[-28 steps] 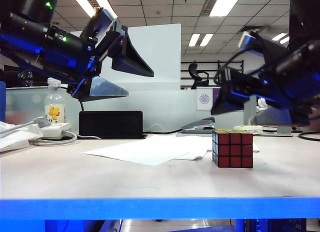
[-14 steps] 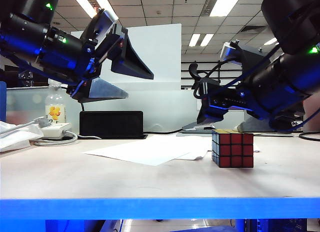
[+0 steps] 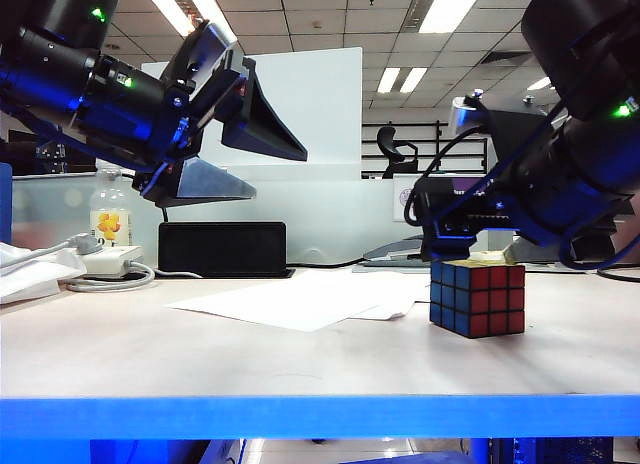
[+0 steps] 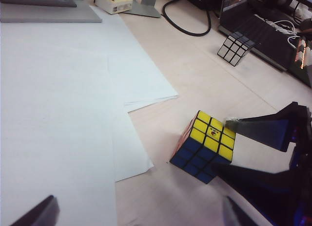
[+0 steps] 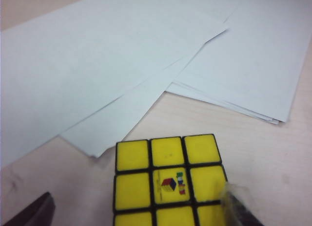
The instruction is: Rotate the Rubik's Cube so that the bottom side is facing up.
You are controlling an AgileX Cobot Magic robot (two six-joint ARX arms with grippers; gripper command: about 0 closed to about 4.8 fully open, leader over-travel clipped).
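Observation:
The bottom side of the Rubik's Cube (image 5: 168, 179) needs to come up, so my right gripper will next grab the cube by the opposite sides bordering its yellow side (image 5: 116, 187).
The Rubik's Cube (image 3: 478, 299) stands on the table with its yellow face up, showing a blue and a red side to the exterior view. My right gripper (image 3: 468, 252) hangs low just over and behind it, open. In the right wrist view the Rubik's Cube (image 5: 168, 179) lies between the spread jaws of the right gripper (image 5: 136, 214); one fingertip (image 5: 238, 206) overlaps the yellow face's edge and the other is well off the cube. My left gripper (image 3: 262, 152) is raised at the left, open and empty. From the left wrist view, the cube (image 4: 204, 145) lies far ahead of the left gripper (image 4: 134, 217).
White paper sheets (image 3: 300, 302) lie left of the cube. At the back stand a black box (image 3: 222, 249), a stapler (image 3: 395, 249), a bottle (image 3: 110, 219) and a power strip (image 3: 105, 259). A second small cube (image 4: 235, 42) sits by a dark keyboard (image 4: 263, 36).
My right arm has swung down and in over the cube. The cube has turned on the table, now showing a blue side beside the red, and shifted slightly right. The left arm has stayed still.

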